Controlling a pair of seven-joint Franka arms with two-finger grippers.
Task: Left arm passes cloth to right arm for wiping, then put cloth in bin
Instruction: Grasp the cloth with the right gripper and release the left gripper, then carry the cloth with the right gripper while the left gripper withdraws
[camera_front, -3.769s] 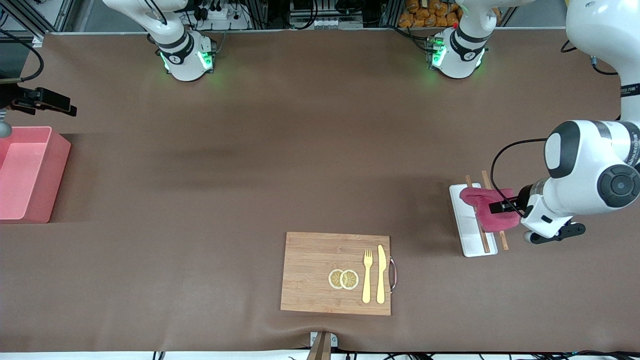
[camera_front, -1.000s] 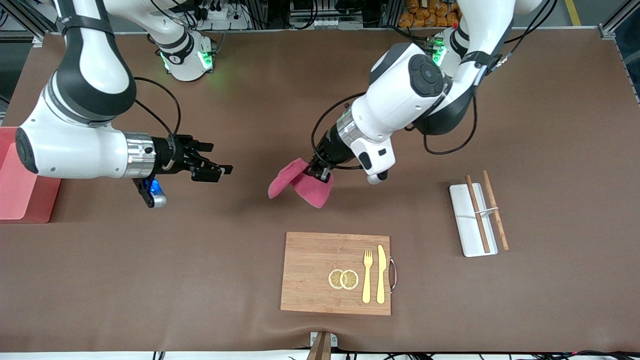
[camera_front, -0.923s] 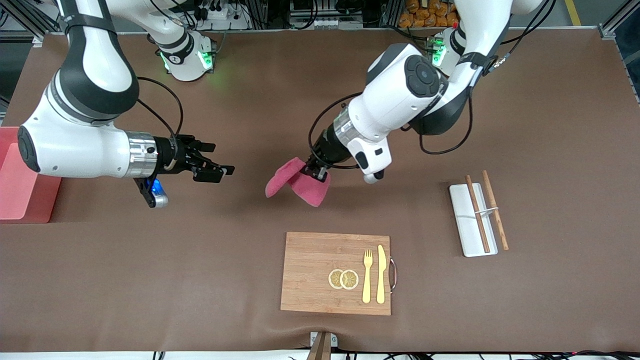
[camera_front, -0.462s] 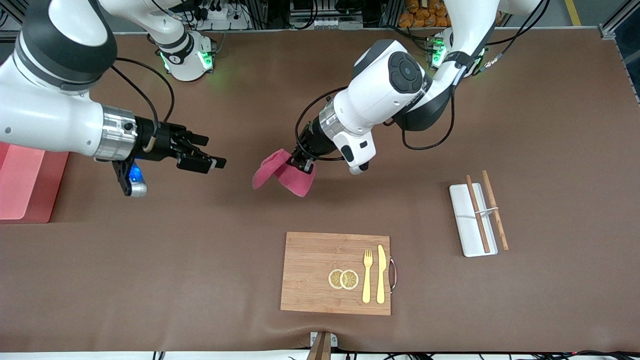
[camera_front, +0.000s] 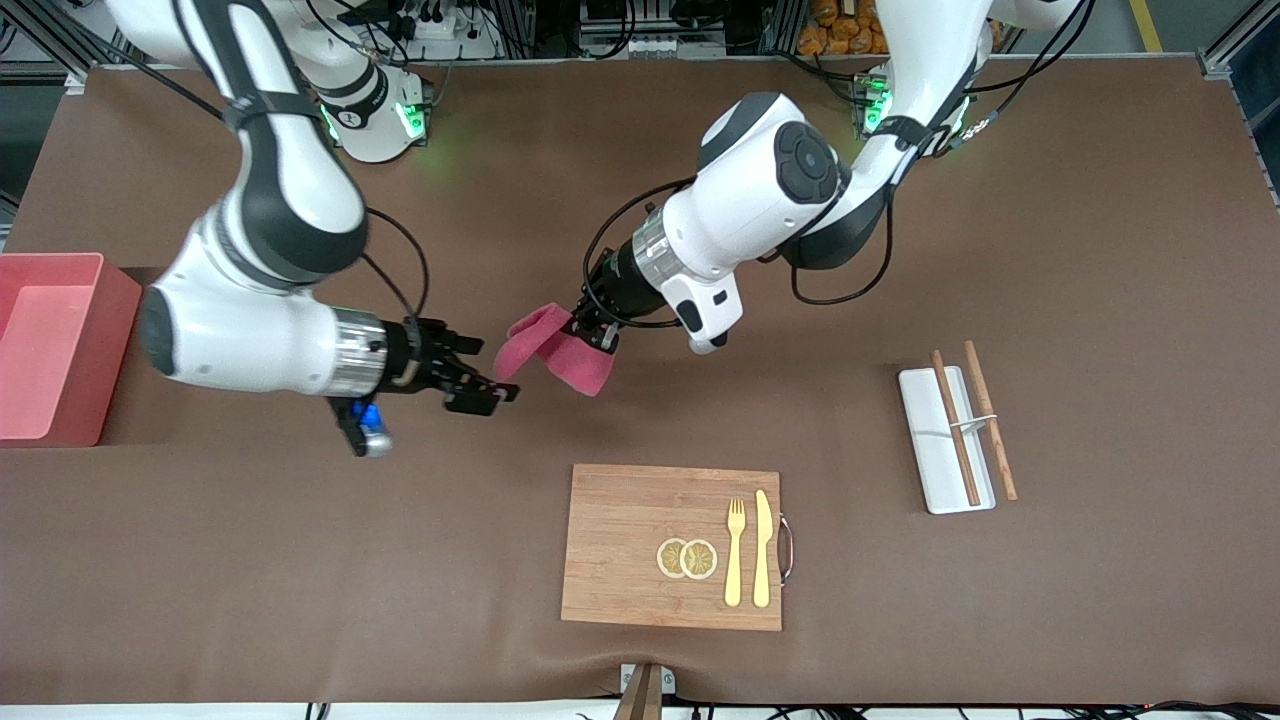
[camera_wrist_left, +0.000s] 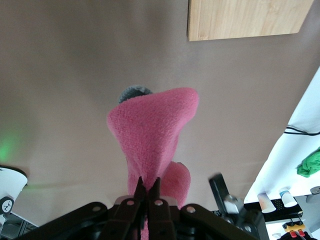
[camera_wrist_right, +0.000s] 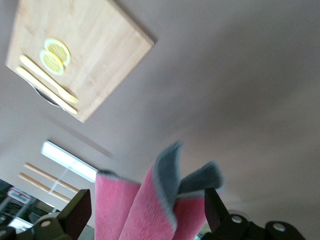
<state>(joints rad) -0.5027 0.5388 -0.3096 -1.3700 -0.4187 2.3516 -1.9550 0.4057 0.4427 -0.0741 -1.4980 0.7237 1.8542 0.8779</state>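
Note:
I need to grab the cloth by its slack loose end (camera_front: 518, 350) with my right gripper next, because my left gripper is already closed on the cloth's upper fold.
The magenta-pink cloth (camera_front: 553, 349) hangs in the air over the middle of the table. My left gripper (camera_front: 592, 331) is shut on its upper fold; in the left wrist view the closed fingertips (camera_wrist_left: 141, 186) pinch the cloth (camera_wrist_left: 150, 127). My right gripper (camera_front: 492, 375) is open at the cloth's free end. In the right wrist view the cloth (camera_wrist_right: 125, 210) hangs between its spread fingers (camera_wrist_right: 80, 202), which do not press on it. The pink bin (camera_front: 115, 345) stands at the right arm's end of the table.
A wooden board (camera_front: 620, 545) with lemon slices (camera_front: 686, 558), a fork (camera_front: 735, 550) and a knife (camera_front: 762, 545) lies nearer the front camera than the cloth. A white tray (camera_front: 925, 440) with chopsticks (camera_front: 990, 420) lies toward the left arm's end.
The left arm carried the cloth from the white tray to the table's middle. The right arm swung in from the bin's end, and its open fingers now sit around the cloth's free end.

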